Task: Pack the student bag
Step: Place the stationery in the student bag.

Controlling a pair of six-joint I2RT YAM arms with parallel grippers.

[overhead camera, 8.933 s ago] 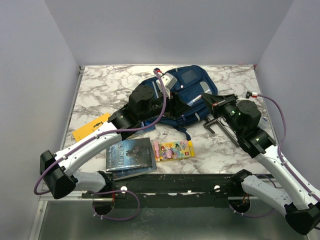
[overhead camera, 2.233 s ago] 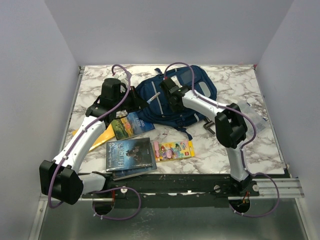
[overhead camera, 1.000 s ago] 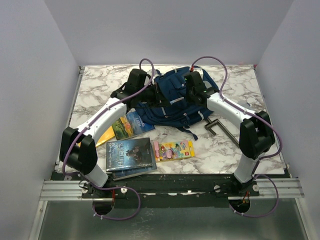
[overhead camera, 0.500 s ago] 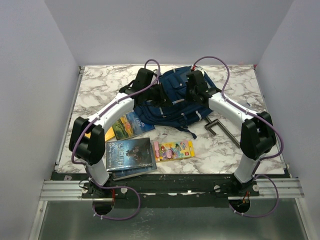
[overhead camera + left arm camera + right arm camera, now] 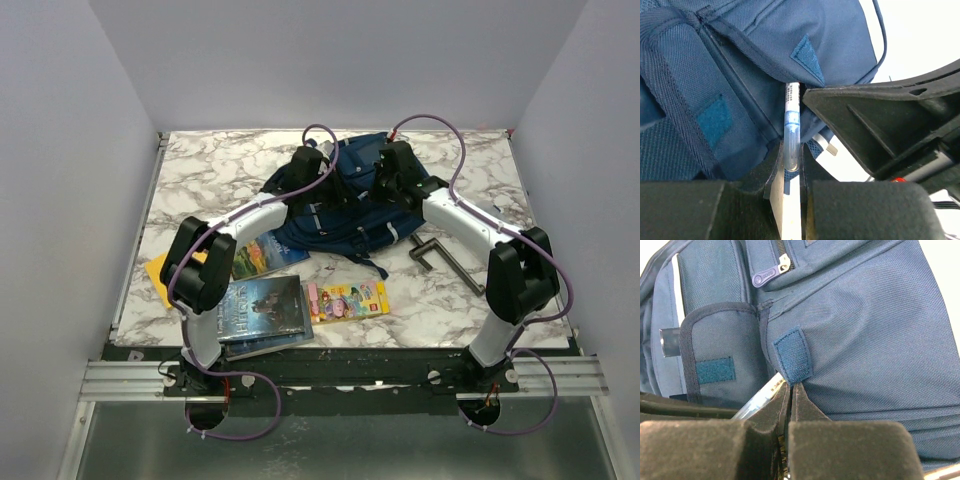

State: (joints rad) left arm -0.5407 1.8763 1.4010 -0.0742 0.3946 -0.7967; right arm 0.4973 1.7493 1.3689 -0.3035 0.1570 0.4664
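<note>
Only the clear pen's tip is at the pocket's gap, so if I opened now, the pen would drop short. My left gripper should move the pen about 5 cm outward and about 3 cm down into the pocket first, then open.
The student bag (image 5: 350, 205), navy blue, lies at the far middle of the table. My left gripper (image 5: 790, 165) is shut on a clear pen (image 5: 791, 125) with a blue band. The pen points up into the gap of a bag pocket just under a velcro tab (image 5: 807, 52). My right gripper (image 5: 791, 387) is shut on the pocket's fabric edge right below that velcro tab (image 5: 792, 357), with the pen (image 5: 760, 397) just left of its fingers. From above, the left gripper (image 5: 335, 192) and the right gripper (image 5: 375, 190) meet over the bag.
Two books (image 5: 262, 306) lie stacked near the front, a third book (image 5: 262, 250) behind them. A yellow envelope (image 5: 158, 270) lies at the left, a colourful flat pack (image 5: 347, 298) beside the books, and a black clamp (image 5: 440, 255) right of the bag.
My left arm has come down, bringing the pen from above the bag to the pocket beside the right gripper. The right gripper has come down onto the bag.
</note>
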